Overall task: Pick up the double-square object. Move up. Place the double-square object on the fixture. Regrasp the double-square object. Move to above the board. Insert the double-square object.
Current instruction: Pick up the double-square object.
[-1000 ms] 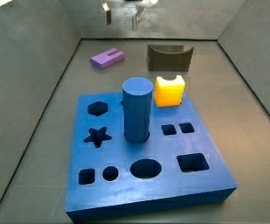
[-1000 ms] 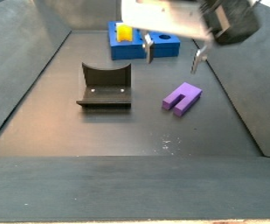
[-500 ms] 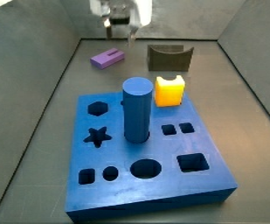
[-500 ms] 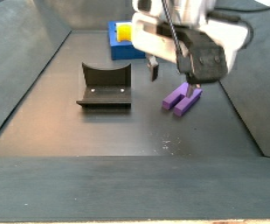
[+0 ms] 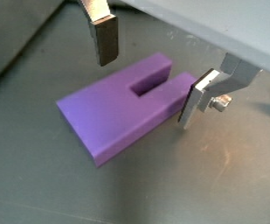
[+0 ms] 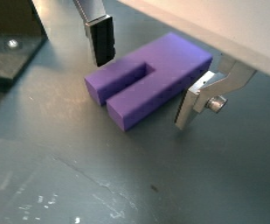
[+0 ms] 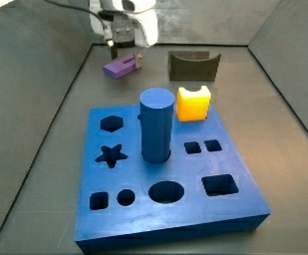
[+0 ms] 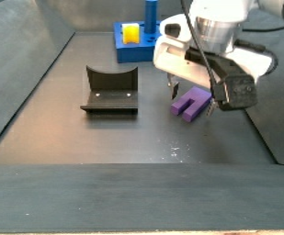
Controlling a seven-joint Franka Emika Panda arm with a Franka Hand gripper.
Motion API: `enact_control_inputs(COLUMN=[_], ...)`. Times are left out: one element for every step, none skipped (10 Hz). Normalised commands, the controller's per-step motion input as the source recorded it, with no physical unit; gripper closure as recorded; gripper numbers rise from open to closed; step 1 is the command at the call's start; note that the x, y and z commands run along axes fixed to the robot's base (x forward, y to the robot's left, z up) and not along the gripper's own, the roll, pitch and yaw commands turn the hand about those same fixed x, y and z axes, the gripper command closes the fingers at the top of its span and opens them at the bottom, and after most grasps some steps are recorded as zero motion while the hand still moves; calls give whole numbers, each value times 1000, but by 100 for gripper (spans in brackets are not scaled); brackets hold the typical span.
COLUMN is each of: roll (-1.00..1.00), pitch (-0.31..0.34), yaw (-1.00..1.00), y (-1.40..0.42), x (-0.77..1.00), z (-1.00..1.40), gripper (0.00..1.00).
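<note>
I need to set the double-square object on the fixture (image 7: 193,66) for regrasping, so my gripper needs to grab the double-square object by its slotted end (image 7: 130,61) next.
The double-square object (image 5: 123,106), a light purple block with a slot in one end, lies flat on the dark floor; it also shows in the other wrist view (image 6: 148,77) and in both side views (image 7: 121,67) (image 8: 193,103). My gripper (image 5: 148,77) is open and low around it, one finger (image 5: 103,39) on each side with gaps to the block. In both side views the gripper (image 7: 125,45) (image 8: 193,90) hangs just above the block. The fixture (image 7: 193,66) (image 8: 109,90) stands apart from it. The blue board (image 7: 169,184) lies nearer the front.
A tall blue cylinder (image 7: 156,124) stands in the board and a yellow-orange cube (image 7: 195,103) sits at its far edge. Grey walls enclose the floor on three sides (image 7: 63,80). The arm's white body (image 8: 218,50) hides part of the board in a side view.
The gripper has come down from high above and moved over the purple block; its open fingers now straddle it. The block has not moved.
</note>
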Motion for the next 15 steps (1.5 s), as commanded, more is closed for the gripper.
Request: enact_control_inputs(roll=[-20,-26,-91,0,0,0,0,0,0,0,0,0,0,0,0], pitch=[-21,0,-50,0,0,0,0,0,0,0,0,0,0,0,0], yaw=[0,0,0,0,0,0,0,0,0,0,0,0,0,0,0], y=[49,29,94,0,0,0,0,0,0,0,0,0,0,0,0], x=[0,0,0,0,0,0,0,0,0,0,0,0,0,0,0], z=[-171,-83,0,0,0,0,0,0,0,0,0,0,0,0,0], gripper=[0,0,0,0,100,100,100,100,100,100,100,100,100,100,100])
